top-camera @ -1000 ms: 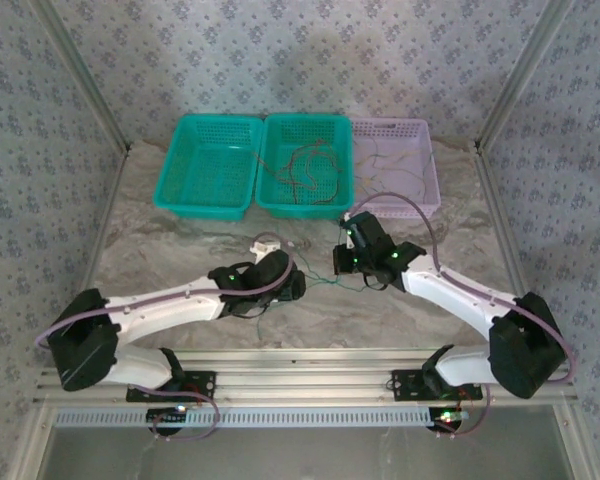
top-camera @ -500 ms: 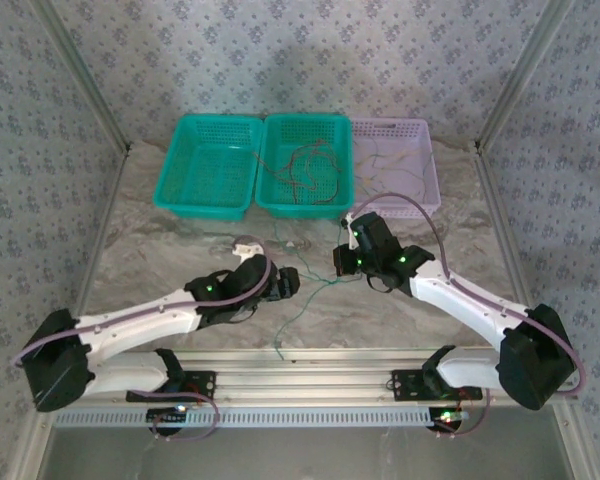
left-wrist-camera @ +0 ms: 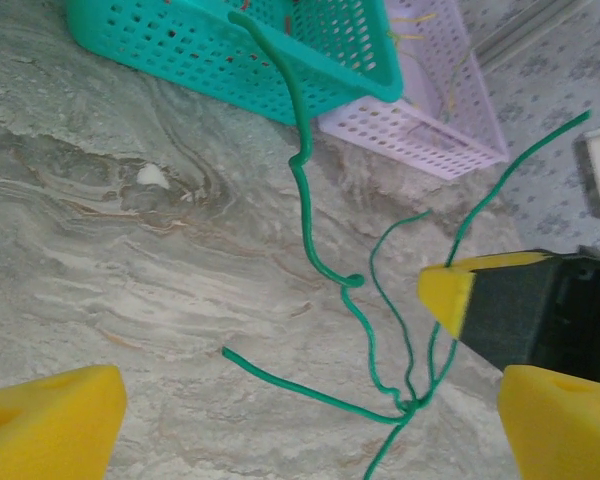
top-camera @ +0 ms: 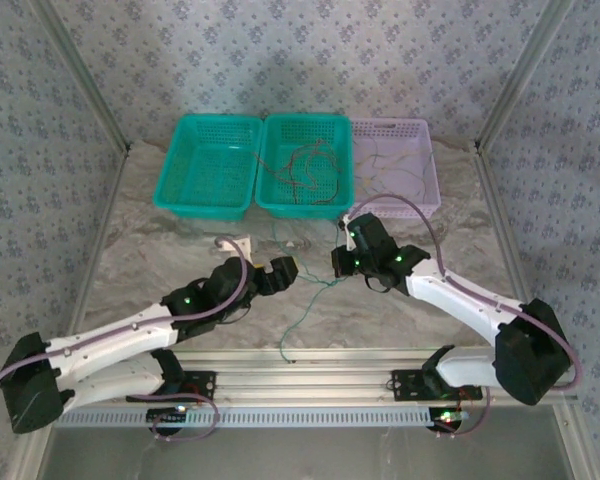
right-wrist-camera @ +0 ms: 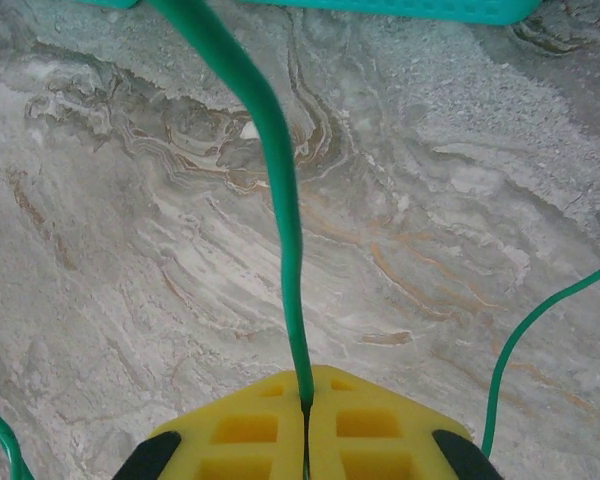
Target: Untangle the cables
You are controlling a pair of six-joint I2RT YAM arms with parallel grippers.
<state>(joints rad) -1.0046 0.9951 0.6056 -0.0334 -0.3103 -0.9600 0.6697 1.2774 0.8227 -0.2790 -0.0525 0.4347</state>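
Observation:
The left gripper grabs the thicker green cable near its loose end [left-wrist-camera: 283,71] next, clear of the knot [left-wrist-camera: 412,405], to untangle it.
Green cables [top-camera: 302,318] lie on the marble table between my grippers; one trails toward the front edge. In the left wrist view they meet in a knot [left-wrist-camera: 412,405], and one thicker strand [left-wrist-camera: 302,190] runs up and ends in front of the teal basket. My left gripper [top-camera: 281,271] [left-wrist-camera: 310,425] stands wide open high above the table, nothing between its yellow fingers [left-wrist-camera: 45,420]. My right gripper [top-camera: 338,263] [right-wrist-camera: 305,405] is shut on a green cable [right-wrist-camera: 275,170] that rises from its pads toward the baskets. Reddish cables [top-camera: 302,168] lie in the middle basket, pale ones [top-camera: 395,162] in the lilac basket.
Three baskets stand in a row at the back: teal [top-camera: 170,190], teal [top-camera: 305,208] and lilac [top-camera: 432,195]. The right gripper's yellow fingertip [left-wrist-camera: 448,292] shows close by in the left wrist view. Metal frame posts rise at both back corners.
My left gripper has opened fully, and its arm has swung back to the left. A green cable now trails down toward the front edge. The right gripper keeps its hold.

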